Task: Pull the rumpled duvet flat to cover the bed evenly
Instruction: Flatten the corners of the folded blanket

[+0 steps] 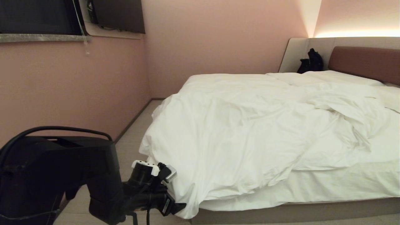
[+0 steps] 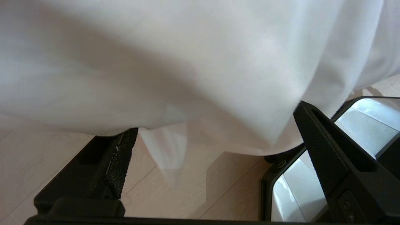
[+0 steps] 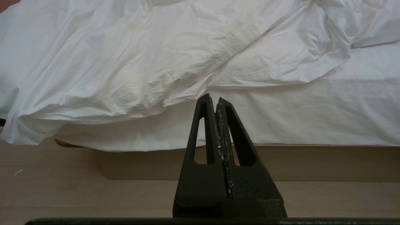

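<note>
I should next grab the rumpled duvet by its hanging edge (image 1: pixel 190 213) with my left gripper, so that it covers the sheeted mattress (image 1: pixel 343 184) evenly.
The white duvet (image 1: pixel 250 125) lies rumpled on the bed (image 1: pixel 281 212), bunched toward the foot end, and its corner hangs over the near corner almost to the floor. Along the near side the sheeted mattress (image 1: pixel 343 184) is bare. My left gripper (image 1: pixel 176 207) is low at that hanging corner. In the left wrist view the left gripper (image 2: pixel 215 118) is open wide, and the duvet's hanging edge (image 2: pixel 200 78) drapes between its fingers (image 2: pixel 325 150). My right gripper (image 3: pixel 215 99) is shut with nothing in it and points at the bed's near side, below the duvet's edge (image 3: pixel 125 78); it is out of the head view.
A pink wall (image 1: pixel 62 93) runs on the left, with a narrow strip of floor (image 1: pixel 131 143) between it and the bed. Pillows (image 1: pixel 328 76) and a black bag (image 1: pixel 311 61) lie by the reddish-brown headboard (image 1: pixel 365 62). A black-framed glossy part (image 2: pixel 343 134) sits beside the left gripper.
</note>
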Robot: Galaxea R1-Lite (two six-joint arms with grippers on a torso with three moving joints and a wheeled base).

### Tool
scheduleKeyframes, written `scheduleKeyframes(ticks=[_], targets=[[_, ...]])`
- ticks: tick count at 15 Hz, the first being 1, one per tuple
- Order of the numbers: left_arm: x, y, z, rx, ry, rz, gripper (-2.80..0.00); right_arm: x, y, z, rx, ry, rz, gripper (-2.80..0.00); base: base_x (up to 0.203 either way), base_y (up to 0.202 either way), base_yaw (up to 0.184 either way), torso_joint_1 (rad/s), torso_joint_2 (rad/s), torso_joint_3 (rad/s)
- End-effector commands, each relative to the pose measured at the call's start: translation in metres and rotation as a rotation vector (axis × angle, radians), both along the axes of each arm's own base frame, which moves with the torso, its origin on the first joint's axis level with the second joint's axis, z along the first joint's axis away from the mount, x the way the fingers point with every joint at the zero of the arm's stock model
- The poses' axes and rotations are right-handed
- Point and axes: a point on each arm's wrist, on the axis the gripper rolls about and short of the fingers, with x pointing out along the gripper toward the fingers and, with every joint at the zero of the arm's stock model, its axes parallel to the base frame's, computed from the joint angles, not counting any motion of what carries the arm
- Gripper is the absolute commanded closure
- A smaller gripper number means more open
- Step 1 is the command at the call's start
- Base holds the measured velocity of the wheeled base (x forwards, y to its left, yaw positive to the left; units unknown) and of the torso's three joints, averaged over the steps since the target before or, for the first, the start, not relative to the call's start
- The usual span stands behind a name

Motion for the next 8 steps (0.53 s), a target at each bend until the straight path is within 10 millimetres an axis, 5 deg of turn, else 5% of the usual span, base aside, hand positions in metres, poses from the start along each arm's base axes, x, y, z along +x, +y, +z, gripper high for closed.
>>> scheduleKeyframes(ticks=[1,3,4,8], targets=[[0.0007,-0.0007,0.0008,-0.004,-0.008,-0.003,-2.8,0.0001,0.0,-0.0001,0.0,0.001,0.001,0.0,0.0,0.0,0.0,0.0,0.0,0.0],[0.0016,-0.0011,0.0003,-0.004,-0.009,-0.004,-2.8,0.0,0.0,0.0002,0.0,0.001,-0.001,0.0,0.0,0.0,0.0,0.0,0.0,0.0],[0.0016,-0.0011,0.0002,-0.004,-0.007,-0.003,0.0,0.0001,0.0,-0.0002,0.0,0.002,0.0,0.0,0.0,0.0,0.0,0.0,0.0,0.0],[0.0026,-0.0021,-0.0012,-0.005,-0.011,-0.006,0.0,0.0001,0.0,-0.0002,0.0,0.002,0.001,0.0,0.0,0.0,0.0,0.0,0.0,0.0]])
